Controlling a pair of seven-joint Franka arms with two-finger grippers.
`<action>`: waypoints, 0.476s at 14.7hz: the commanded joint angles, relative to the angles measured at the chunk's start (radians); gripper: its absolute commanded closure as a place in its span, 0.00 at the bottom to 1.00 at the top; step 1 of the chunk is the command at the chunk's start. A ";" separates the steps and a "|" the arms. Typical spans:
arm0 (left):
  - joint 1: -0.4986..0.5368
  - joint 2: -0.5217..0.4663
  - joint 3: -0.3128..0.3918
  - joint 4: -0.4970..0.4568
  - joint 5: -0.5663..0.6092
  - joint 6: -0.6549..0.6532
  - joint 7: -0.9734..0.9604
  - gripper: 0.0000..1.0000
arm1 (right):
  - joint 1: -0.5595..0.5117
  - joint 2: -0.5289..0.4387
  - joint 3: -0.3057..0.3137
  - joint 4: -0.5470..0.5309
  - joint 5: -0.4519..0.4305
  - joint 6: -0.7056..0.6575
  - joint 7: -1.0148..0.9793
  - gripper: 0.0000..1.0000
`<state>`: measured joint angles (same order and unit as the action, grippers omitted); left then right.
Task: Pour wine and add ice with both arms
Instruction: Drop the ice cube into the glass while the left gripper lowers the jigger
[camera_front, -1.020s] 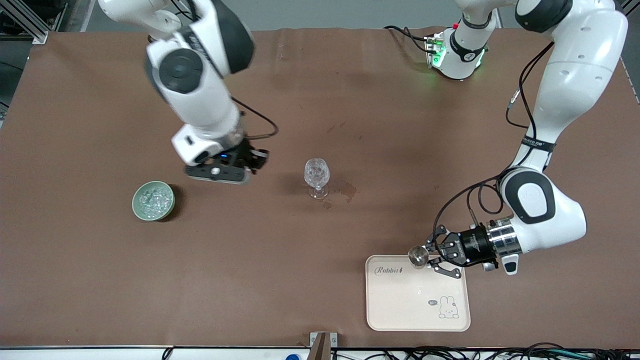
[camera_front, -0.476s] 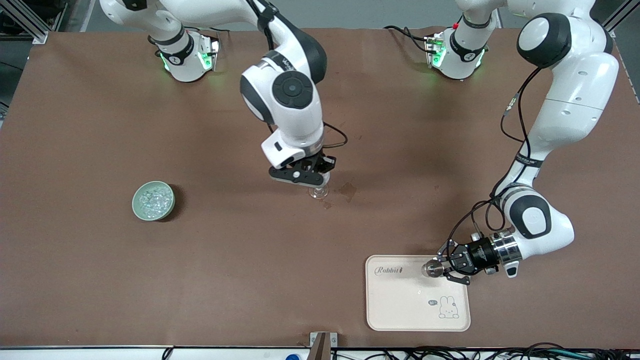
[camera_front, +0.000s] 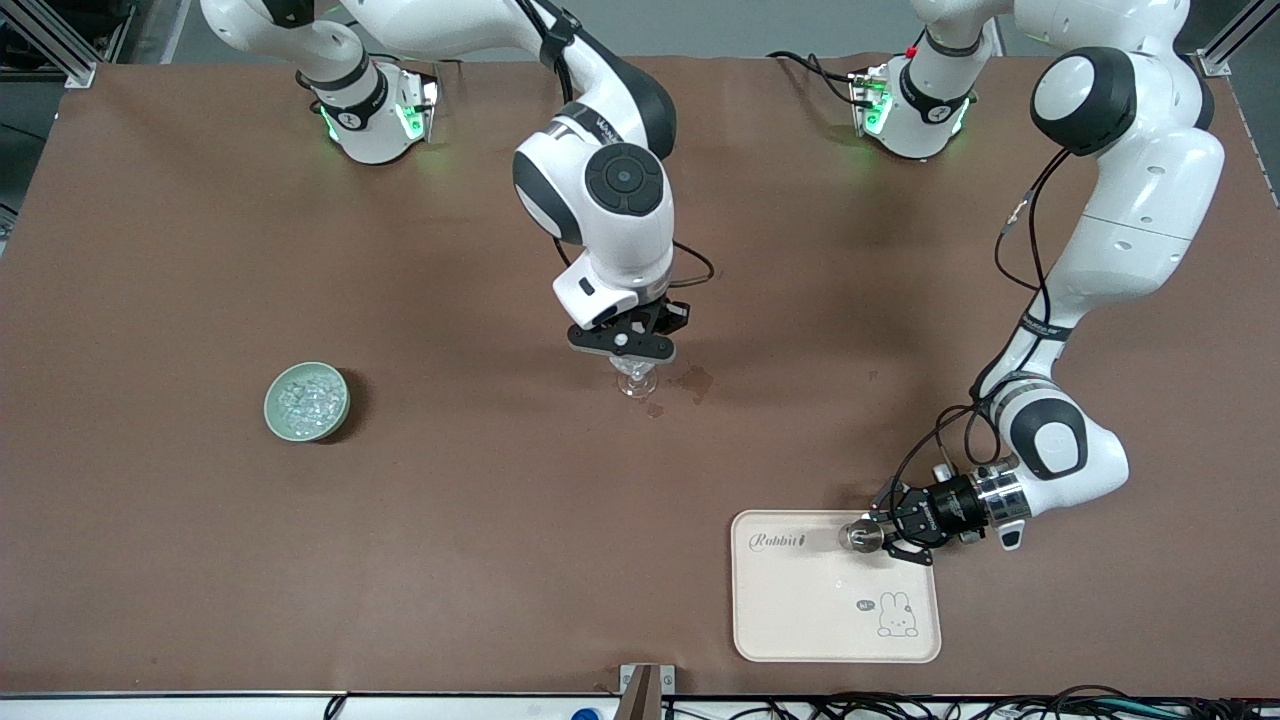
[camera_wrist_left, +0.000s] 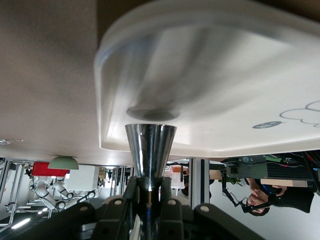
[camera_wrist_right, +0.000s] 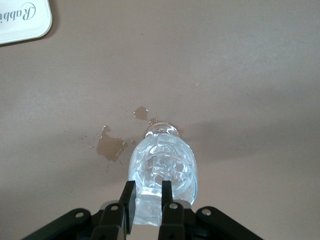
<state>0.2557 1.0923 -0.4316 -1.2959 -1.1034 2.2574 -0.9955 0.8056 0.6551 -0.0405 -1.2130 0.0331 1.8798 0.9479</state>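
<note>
It's too early to let go of the cup with my left gripper: the steel cup's lower edge (camera_front: 861, 547) is still just above the cream tray (camera_front: 816, 600), so I should lower the cup a little more first.
The clear stemmed glass (camera_front: 637, 381) stands mid-table, with several ice chunks in it in the right wrist view (camera_wrist_right: 162, 162). My right gripper (camera_front: 622, 352) hangs just over its mouth, shut on a clear ice chunk (camera_wrist_right: 149, 207) held between its fingers (camera_wrist_right: 148, 192). More ice (camera_front: 305, 397) lies in the pale green bowl (camera_front: 340, 411) toward the right arm's end. My left gripper (camera_front: 880, 536) lies sideways, low over the tray, and is shut on a small steel cup (camera_front: 858, 537). In the left wrist view the cup (camera_wrist_left: 150, 150) points mouth-first at the tray (camera_wrist_left: 225, 100).
The cream rabbit tray (camera_front: 835, 610) lies near the front edge toward the left arm's end. A small brown spill (camera_front: 694, 379) wets the table beside the glass, also seen in the right wrist view (camera_wrist_right: 111, 146). The tray's corner (camera_wrist_right: 22, 20) shows there too.
My right arm swung from beside the bowl to over the glass. My left gripper sank lower with the steel cup, down to the tray's edge.
</note>
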 joint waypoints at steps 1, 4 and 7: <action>0.000 0.023 -0.007 0.024 -0.026 0.001 0.043 0.89 | 0.000 -0.006 -0.010 0.000 -0.013 -0.008 0.003 0.79; 0.000 0.024 -0.006 0.032 -0.026 0.001 0.061 0.79 | -0.006 -0.006 -0.010 -0.009 -0.032 -0.010 -0.034 0.51; 0.000 0.021 -0.001 0.030 -0.023 0.001 0.075 0.50 | -0.006 -0.008 -0.012 -0.016 -0.035 -0.008 -0.037 0.26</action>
<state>0.2562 1.1022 -0.4299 -1.2869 -1.1054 2.2574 -0.9445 0.8034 0.6554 -0.0544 -1.2170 0.0132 1.8729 0.9252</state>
